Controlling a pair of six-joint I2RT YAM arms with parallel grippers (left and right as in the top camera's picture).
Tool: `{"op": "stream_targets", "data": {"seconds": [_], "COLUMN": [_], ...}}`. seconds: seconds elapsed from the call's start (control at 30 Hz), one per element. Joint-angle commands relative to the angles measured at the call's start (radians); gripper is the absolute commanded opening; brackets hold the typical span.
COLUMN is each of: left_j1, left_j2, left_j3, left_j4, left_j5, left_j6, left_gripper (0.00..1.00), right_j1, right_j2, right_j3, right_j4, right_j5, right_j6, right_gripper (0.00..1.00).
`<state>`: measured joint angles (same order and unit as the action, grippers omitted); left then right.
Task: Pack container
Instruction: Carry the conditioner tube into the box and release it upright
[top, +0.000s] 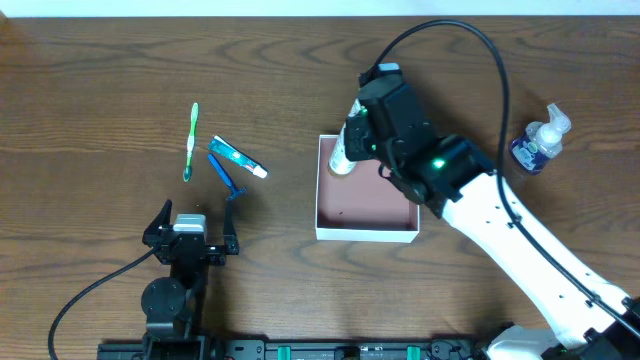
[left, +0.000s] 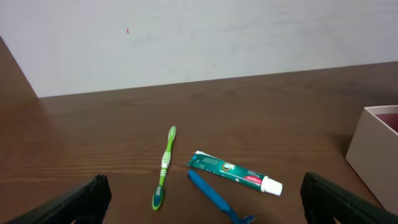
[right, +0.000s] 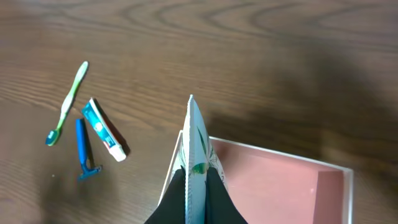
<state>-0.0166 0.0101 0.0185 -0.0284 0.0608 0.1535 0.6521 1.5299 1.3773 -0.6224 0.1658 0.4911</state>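
Note:
The tube hangs slanted and short of the sides at the box's corner, so it would tip over inside the box if my right gripper opened now. My right gripper should lower it about 5 cm and move it about 3 cm outward before it opens.
The container (top: 366, 234) is a shallow square box with white walls and a pink-brown inside, at mid-table; it also shows in the right wrist view (right: 323, 167) and at the right edge of the left wrist view (left: 373, 146). My right gripper (top: 352, 140) is shut on a white squeeze tube with green leaf print (right: 198, 146), held over the box's far-left corner. My left gripper (top: 190, 232) is open and empty near the front edge. A green toothbrush (top: 190, 142), a toothpaste tube (top: 238, 157) and a blue razor (top: 225, 174) lie on the table left of the box.
A clear pump bottle with a blue label (top: 538, 140) stands at the far right. The table is dark wood. A black cable runs from the right arm across the back.

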Motion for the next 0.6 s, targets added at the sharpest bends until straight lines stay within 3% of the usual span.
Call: {"op": "stream_targets", "data": {"seconds": [0.0, 0.57], "left_j1": [0.005, 0.005], "left_j2": [-0.005, -0.005], "left_j3": [-0.014, -0.014], "left_j4": [-0.038, -0.038], "left_j5": [0.003, 0.003], "left_j6": [-0.006, -0.006], "left_gripper": [0.98, 0.98], "right_j1": [0.027, 0.078], "right_j2": [0.017, 0.140], "right_j3": [0.017, 0.017], "right_j4": [0.027, 0.115], "right_j5": [0.061, 0.205], "right_j6": [0.034, 0.031], "right_gripper": [0.01, 0.01]}}
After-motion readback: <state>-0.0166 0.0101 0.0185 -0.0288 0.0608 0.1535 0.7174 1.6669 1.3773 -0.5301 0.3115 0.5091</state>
